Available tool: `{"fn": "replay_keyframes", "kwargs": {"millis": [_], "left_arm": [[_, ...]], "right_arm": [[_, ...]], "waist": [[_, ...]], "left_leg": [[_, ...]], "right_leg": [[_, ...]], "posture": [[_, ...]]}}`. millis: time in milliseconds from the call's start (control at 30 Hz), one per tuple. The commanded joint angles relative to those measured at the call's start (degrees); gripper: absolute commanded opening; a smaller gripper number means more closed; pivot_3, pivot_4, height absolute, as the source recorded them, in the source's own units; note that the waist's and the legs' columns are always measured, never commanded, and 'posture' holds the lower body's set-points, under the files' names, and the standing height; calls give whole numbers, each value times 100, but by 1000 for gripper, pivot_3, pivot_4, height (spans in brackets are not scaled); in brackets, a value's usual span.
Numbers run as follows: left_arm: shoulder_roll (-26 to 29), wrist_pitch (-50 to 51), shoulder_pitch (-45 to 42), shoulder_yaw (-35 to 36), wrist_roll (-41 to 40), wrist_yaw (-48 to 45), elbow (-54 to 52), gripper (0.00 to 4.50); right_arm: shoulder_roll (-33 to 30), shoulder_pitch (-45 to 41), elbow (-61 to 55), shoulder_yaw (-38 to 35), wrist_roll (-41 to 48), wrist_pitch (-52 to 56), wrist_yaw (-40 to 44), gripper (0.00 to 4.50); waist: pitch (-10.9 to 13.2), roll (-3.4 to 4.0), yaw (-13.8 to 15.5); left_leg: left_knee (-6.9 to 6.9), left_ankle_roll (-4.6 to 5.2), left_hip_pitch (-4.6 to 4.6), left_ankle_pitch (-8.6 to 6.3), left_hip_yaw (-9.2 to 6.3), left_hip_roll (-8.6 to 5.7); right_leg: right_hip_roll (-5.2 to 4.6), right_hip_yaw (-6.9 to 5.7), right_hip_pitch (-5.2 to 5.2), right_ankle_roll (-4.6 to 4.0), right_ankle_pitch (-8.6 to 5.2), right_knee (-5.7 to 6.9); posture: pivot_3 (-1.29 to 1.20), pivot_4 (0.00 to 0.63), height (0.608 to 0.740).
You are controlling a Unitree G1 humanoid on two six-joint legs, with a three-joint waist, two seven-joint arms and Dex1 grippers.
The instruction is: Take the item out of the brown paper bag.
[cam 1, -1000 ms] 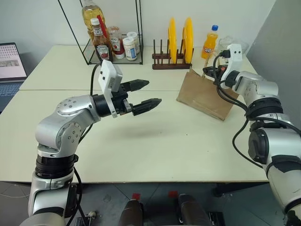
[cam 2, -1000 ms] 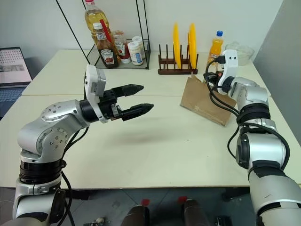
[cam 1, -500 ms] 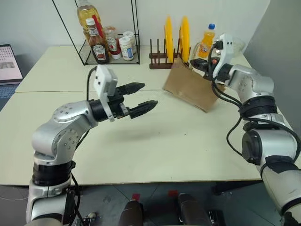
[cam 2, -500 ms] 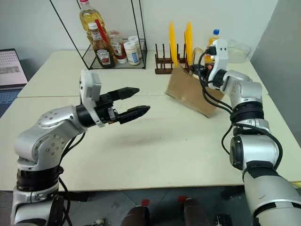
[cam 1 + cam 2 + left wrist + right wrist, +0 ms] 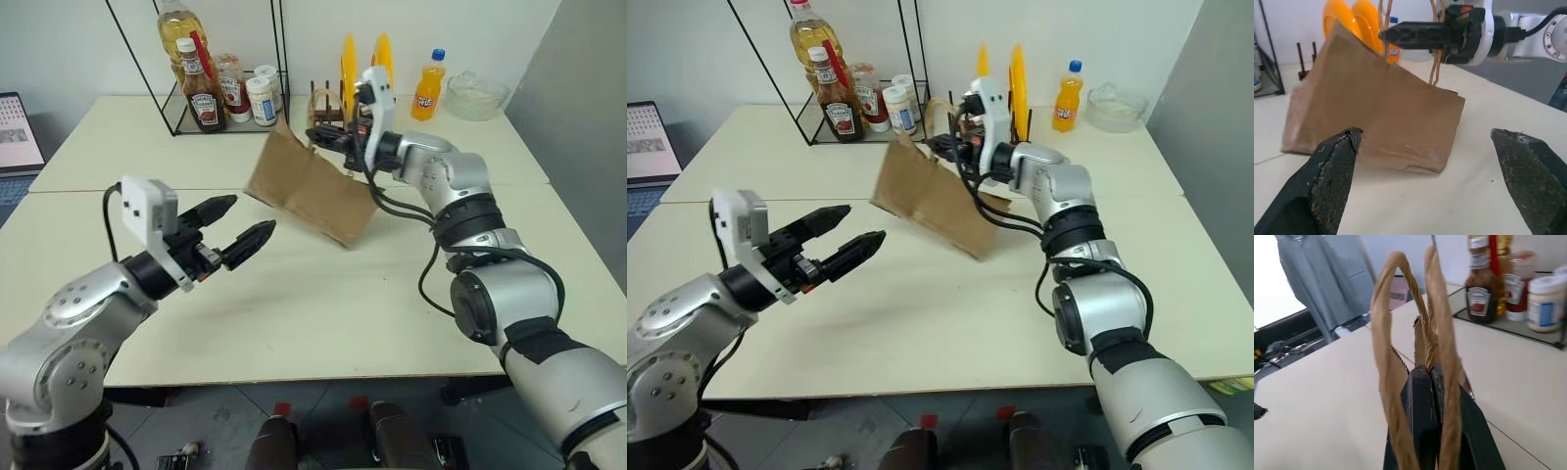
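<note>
The bag's broad paper side is wider than my fingers. The bag has a thin cord handle (image 5: 1436, 68), so my left gripper will grab it there next.
The brown paper bag (image 5: 306, 190) hangs tilted over the middle of the table, its lower edge at the tabletop. My right gripper (image 5: 321, 135) is shut on the bag's twisted cord handles (image 5: 1393, 313), above its top edge, and points toward the left. In the left wrist view the bag (image 5: 1376, 115) stands just past my fingers. My left gripper (image 5: 250, 214) is open and empty, a short way in front and to the left of the bag, pointing at it. The item is hidden.
A wire rack (image 5: 211, 78) with ketchup, oil and jars stands at the back left. A wooden rack with yellow plates (image 5: 345, 61), an orange soda bottle (image 5: 426, 86) and a glass bowl (image 5: 476, 96) line the back. A laptop (image 5: 14, 127) sits far left.
My right gripper has swung left, dragging the bag from the right side to the table's middle. My left gripper has drawn back to the left and lower, still open.
</note>
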Motion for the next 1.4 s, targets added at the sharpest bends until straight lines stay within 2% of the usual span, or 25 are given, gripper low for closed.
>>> {"fn": "replay_keyframes", "kwargs": {"millis": [33,367,633,833,933,1100,1300,1400], "left_arm": [[75,-75,246,379,-263,258,-420,4500],[78,-328,915,577,-384,660,-712,4500],[15,-915,1323,822,82,577,-305,4500],[-91,-1383,1271,633,505,585,-53,4500],[-120,-1448,1140,490,555,582,42,4500],[-9,-1379,1008,304,462,376,183,4500],[574,-1331,617,395,494,-145,827,4500],[1014,-1289,409,361,544,-608,1265,4500]], "right_arm": [[134,-270,-3,82,-17,-305,325,27],[575,-283,621,490,-445,-1104,618,27],[1054,-428,1208,396,-761,-1913,-334,27],[1293,-434,1408,418,-974,-2311,-742,27],[1349,-396,1438,409,-1014,-2338,-843,572],[1142,-207,1186,516,-1126,-2308,-457,2289],[520,393,-109,784,-1136,-1834,226,4438],[163,803,-1023,914,-1084,-1383,459,4438]], "waist": [[0,-1,15],[0,-2,10],[0,-3,5],[0,-6,10],[-1,-8,9],[-1,-9,7],[-2,-11,13],[-2,-11,0]], "left_leg": [[1,0,0,0,-2,0],[1,0,1,0,-4,0],[-2,0,2,0,-3,1],[-1,0,1,0,-3,1],[-1,0,1,0,-3,1],[-2,0,2,0,-3,1],[-1,0,2,0,-6,1],[-8,0,2,0,-10,3]], "right_leg": [[0,-2,0,0,0,0],[0,-4,1,0,0,0],[1,-5,1,-1,0,0],[1,-4,1,-1,0,-2],[1,-4,1,-1,0,-1],[1,-4,1,-1,0,0],[1,-7,1,-1,0,1],[2,-11,1,-1,0,0]], "posture": [[0,150,740],[0,150,740],[0,150,740],[0,150,740],[0,150,740],[0,150,740],[0,150,740],[0,150,740]]}}
